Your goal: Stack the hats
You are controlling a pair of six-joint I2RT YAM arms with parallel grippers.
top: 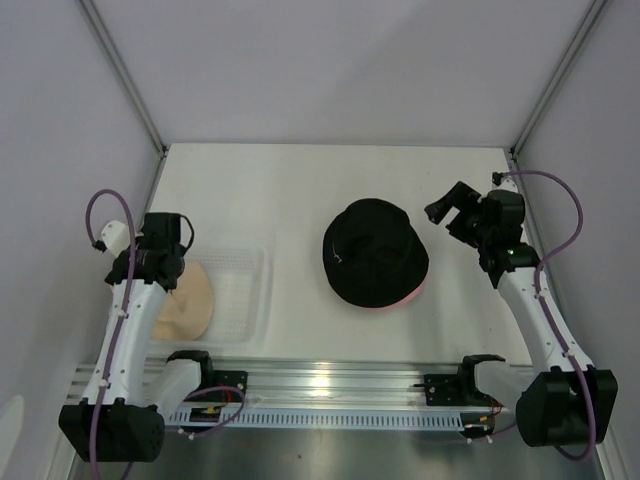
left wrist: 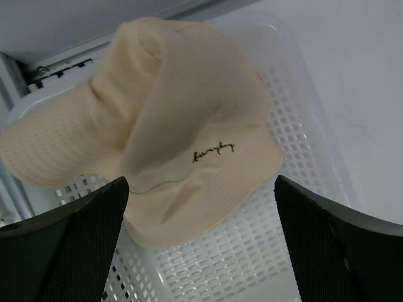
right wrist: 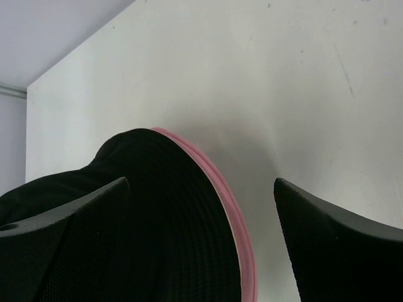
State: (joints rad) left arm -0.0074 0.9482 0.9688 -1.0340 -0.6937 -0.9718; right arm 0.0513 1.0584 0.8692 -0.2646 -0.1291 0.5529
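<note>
The left gripper should reach the beige hat and grab its side away from the black hat (top: 374, 252), so the opposite side stays free for the right gripper.
A black hat (top: 374, 252) lies at the table's middle on top of pink hats, whose brims (top: 412, 295) peek out at its lower right. In the right wrist view the black hat (right wrist: 145, 214) and two pink brim edges (right wrist: 234, 214) show below the jaws. A beige hat (top: 185, 300) with dark script lies on the left part of the clear tray (top: 240, 290). It fills part of the left wrist view (left wrist: 170, 126), with much of the tray showing around it. My left gripper (top: 165, 262) is open above the beige hat. My right gripper (top: 447, 212) is open, empty, right of the black hat.
The clear perforated tray (left wrist: 302, 189) sits at the near left of the table. A metal rail (top: 330, 385) runs along the near edge between the arm bases. Grey walls enclose the table on three sides.
</note>
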